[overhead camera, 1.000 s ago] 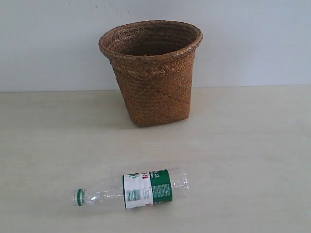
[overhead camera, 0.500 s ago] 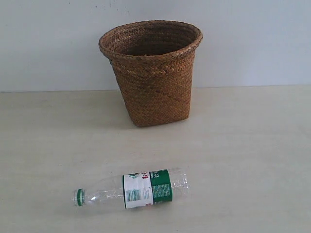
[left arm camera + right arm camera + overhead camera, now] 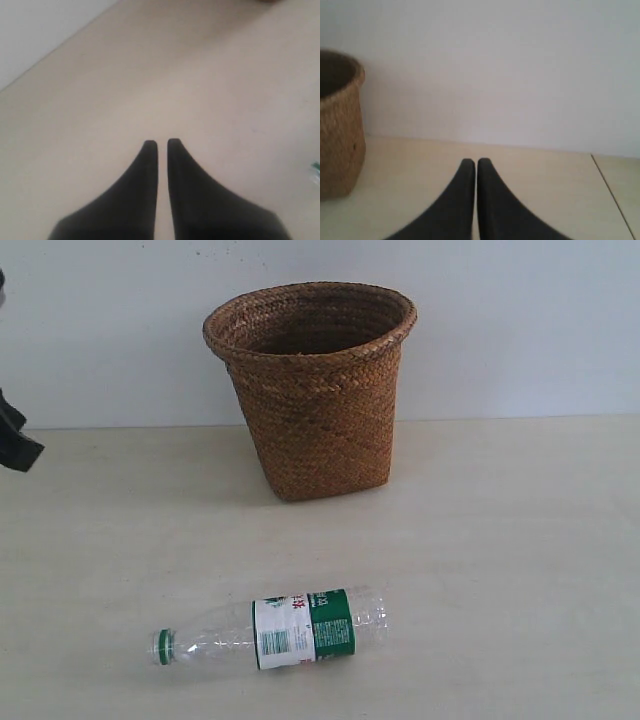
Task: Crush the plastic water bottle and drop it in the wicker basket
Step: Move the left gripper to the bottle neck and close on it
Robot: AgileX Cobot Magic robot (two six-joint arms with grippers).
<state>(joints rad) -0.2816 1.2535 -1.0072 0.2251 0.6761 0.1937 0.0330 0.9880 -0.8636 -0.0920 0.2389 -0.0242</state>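
Note:
My left gripper grabs the plastic water bottle by its uncapped neck [image 3: 172, 646] next, to crush it for the wicker basket [image 3: 312, 390].
The plastic water bottle [image 3: 270, 633] lies on its side near the front of the table, uncapped neck with a green ring to the left, uncrushed. The wicker basket [image 3: 312, 390] stands upright behind it near the wall; its side also shows in the right wrist view [image 3: 337, 135]. My left gripper [image 3: 162, 144] hovers over bare tabletop with its fingers nearly together and nothing between them; a green sliver of the bottle [image 3: 316, 172] shows at the frame's edge. A dark part of my left arm [image 3: 15, 440] pokes in at the left edge. My right gripper [image 3: 476, 162] is shut and empty, out of the exterior view.
A pale wooden table [image 3: 500, 540] runs back to a white wall [image 3: 520, 330]. A thin seam in the tabletop [image 3: 612, 195] shows in the right wrist view.
A dark part of my left arm has come into the exterior view at the left edge. The bottle and the basket have not moved.

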